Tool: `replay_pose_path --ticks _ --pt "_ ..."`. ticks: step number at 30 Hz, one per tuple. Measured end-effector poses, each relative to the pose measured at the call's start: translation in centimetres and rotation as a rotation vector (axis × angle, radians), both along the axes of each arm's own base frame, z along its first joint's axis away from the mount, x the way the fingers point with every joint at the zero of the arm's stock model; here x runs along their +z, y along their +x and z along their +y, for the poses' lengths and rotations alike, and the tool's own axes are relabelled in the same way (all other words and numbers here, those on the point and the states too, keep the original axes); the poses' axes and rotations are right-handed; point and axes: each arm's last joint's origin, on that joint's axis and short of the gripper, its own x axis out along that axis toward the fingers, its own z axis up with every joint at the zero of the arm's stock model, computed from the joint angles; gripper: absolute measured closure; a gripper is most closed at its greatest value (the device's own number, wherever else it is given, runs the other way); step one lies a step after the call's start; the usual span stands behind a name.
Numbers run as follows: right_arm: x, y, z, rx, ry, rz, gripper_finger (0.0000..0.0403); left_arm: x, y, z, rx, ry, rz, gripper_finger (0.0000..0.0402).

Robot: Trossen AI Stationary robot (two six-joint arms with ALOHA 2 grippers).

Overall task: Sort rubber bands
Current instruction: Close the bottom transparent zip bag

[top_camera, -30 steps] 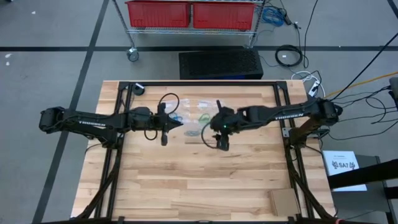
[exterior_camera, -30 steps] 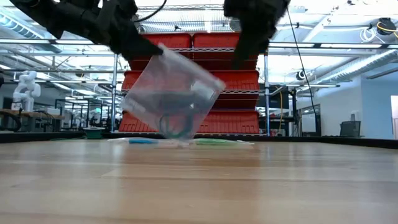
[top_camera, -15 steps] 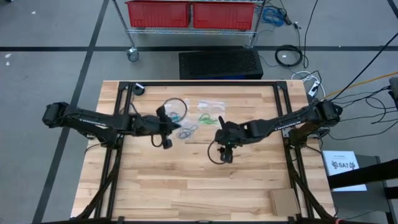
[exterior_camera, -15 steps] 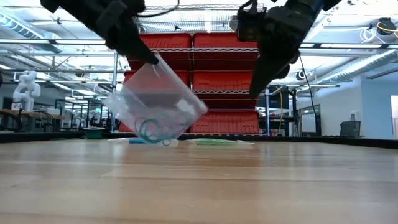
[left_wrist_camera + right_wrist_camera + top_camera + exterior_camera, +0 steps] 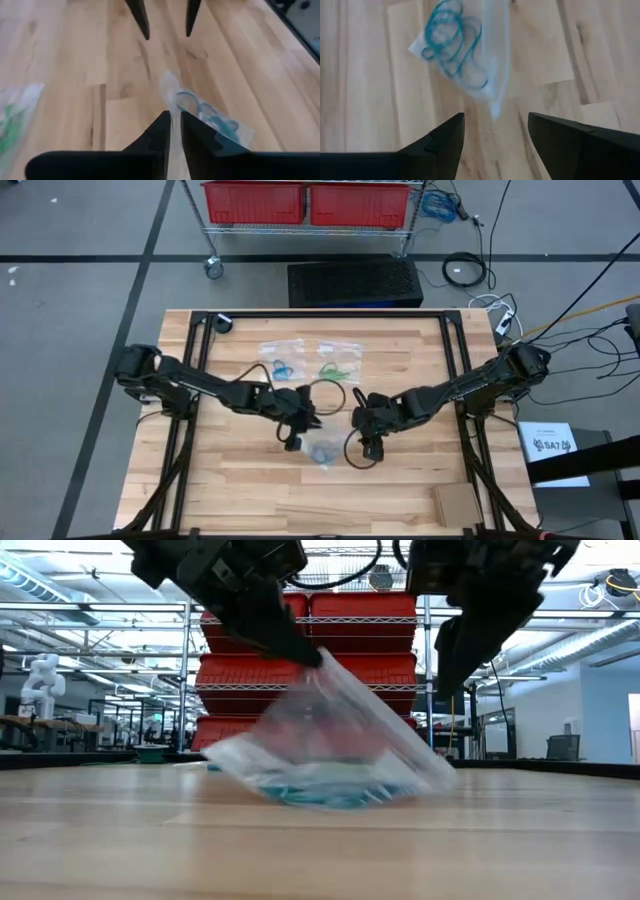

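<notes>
I need to close the clear plastic bag [image 5: 470, 45] with the blue rubber bands inside, so next I should grab the bag by its top edge [image 5: 495, 85] with my right gripper.
A clear plastic bag [image 5: 340, 755] holding blue rubber bands [image 5: 320, 790] stands like a tent on the table's middle, its lower edge on the wood. My left gripper [image 5: 300, 425] is shut on the bag's raised top. My right gripper [image 5: 368, 442] hangs open just to the right of the bag and touches nothing. The right wrist view shows the bag [image 5: 470, 45] ahead of that gripper's spread fingers [image 5: 445, 135]. Two more clear bags lie flat farther back, one with blue bands [image 5: 281, 366] and one with green bands [image 5: 338, 367]. My left gripper pinches the bag's upper corner [image 5: 322, 662] between its two fingers. It comes slanting down from the table's left and far side. In the left wrist view the film [image 5: 170, 92] runs up between the fingertips. The bag slopes down from the hold, its band-filled lower part [image 5: 210, 117] on the table.
A black metal frame [image 5: 200, 380] runs along the table's left, far and right sides. A brown cardboard piece [image 5: 455, 502] lies at the near right corner. Bare wood stretches toward the near edge [image 5: 300, 510]. Red bins [image 5: 340, 640] stand on shelving beyond the table.
My left gripper has carried the bag toward the table's near edge and to the right, and tipped downward. The bag hung clear before; now its lower part rests on the wood while its top stays raised. My right gripper has gone down and toward the near edge, staying open.
</notes>
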Motion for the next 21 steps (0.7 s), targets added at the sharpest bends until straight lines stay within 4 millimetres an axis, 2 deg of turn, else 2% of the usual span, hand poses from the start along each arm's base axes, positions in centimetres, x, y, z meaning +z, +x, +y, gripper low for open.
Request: replay_pose_path --ticks 2,5,12,17,21 --pt "0.0 -0.1 0.4 0.011 0.002 -0.006 0.019 0.4 0.3 0.0 -0.008 0.011 -0.013 0.0351" --pt "0.0 -0.1 0.6 0.016 -0.005 -0.009 0.019 1.0 -0.1 0.3 0.007 0.028 0.026 0.0386" --pt "-0.2 -0.2 0.4 -0.046 0.0 -0.005 0.019 3.4 -3.2 2.1 0.151 0.132 0.166 0.0398" --pt "-2.4 -0.4 0.3 -0.074 0.079 -0.045 0.019 4.4 -6.0 3.3 0.293 0.139 0.145 0.0399" --pt "-4.2 -1.4 1.2 0.034 0.065 -0.08 0.019 3.5 -8.0 3.6 0.325 0.078 0.034 0.04"
